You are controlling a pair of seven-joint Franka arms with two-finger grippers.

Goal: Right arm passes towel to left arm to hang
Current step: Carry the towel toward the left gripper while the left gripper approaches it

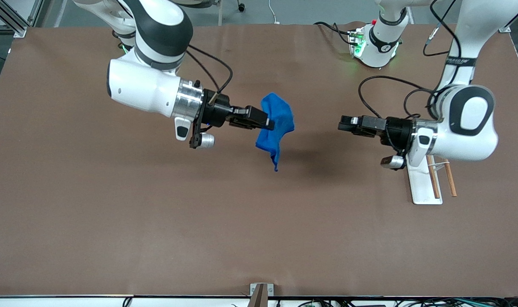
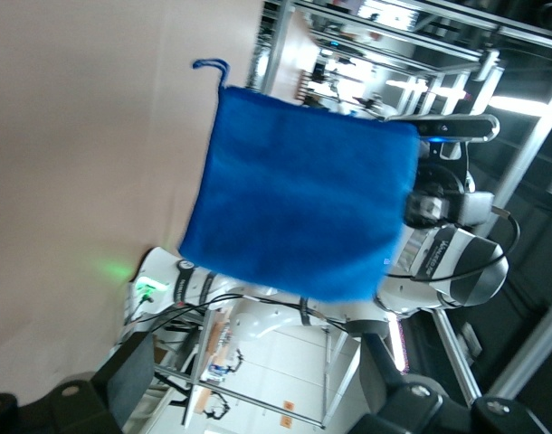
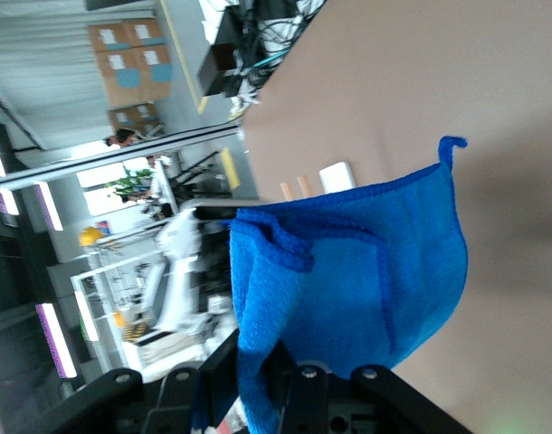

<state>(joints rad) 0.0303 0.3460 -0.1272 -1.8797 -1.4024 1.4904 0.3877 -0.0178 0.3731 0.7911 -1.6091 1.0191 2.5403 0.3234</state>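
Observation:
I should next use my left gripper to grab the towel by its edge opposite the corner loop, so that I can hang the towel on the wooden rods.
The bright blue towel hangs in the air over the middle of the table, its lower corner pointing down. My right gripper is shut on the towel's edge; in the right wrist view the cloth is pinched between the fingers of the gripper. My left gripper is open and empty. It is level with the towel and points at it, with a clear gap between them. In the left wrist view the towel hangs flat ahead of the wide-open gripper.
A white rack base with wooden rods stands under the left arm, toward the left arm's end of the table. It also shows in the right wrist view. The left arm's base has a green light. A small bracket sits at the table's near edge.

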